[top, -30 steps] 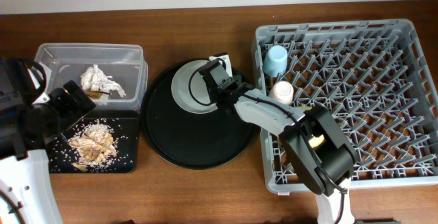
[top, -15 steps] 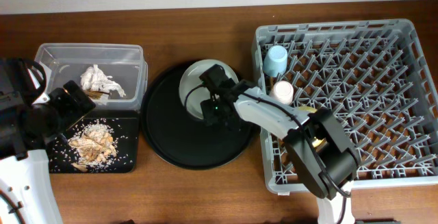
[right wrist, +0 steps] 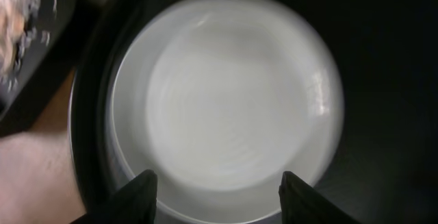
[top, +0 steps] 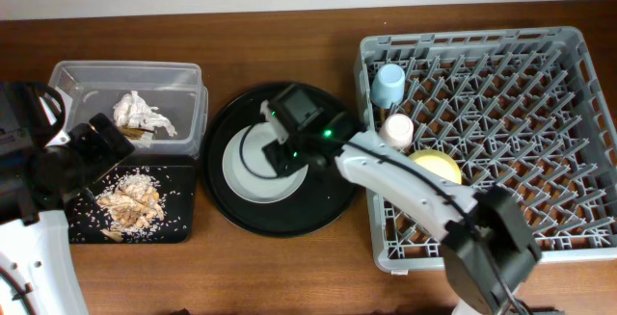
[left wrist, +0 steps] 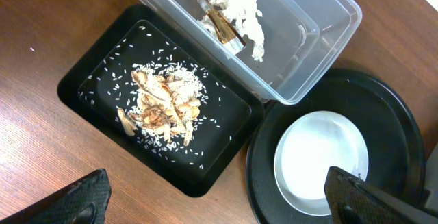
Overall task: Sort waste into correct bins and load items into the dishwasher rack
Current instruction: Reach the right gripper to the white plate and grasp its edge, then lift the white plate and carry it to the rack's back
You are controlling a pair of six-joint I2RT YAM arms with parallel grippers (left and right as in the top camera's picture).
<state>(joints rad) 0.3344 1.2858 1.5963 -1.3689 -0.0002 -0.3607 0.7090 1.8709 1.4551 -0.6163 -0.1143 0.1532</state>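
Observation:
The robot's right gripper isn't ready to close on the plate yet: its fingers are above the plate and span the plate's broad side, so it should first line up with the plate's rim.
The pale round plate lies on the large round black tray; it also shows in the left wrist view and fills the blurred right wrist view. My right gripper is open and empty just above the plate. My left gripper is open and empty, high above the bins. The crumpled tissue and gold-brown wrapper lie in the clear tub. Food scraps lie in the shallow black tray. The chopsticks are out of view.
The grey dishwasher rack stands at the right. It holds the light blue cup, the pink cup and the yellow bowl near its left side. The right arm reaches from the rack's front across the round tray.
The plate has moved from the back of the round tray toward its front left. The right arm has swung left with it, uncovering the yellow bowl. The left arm has not moved.

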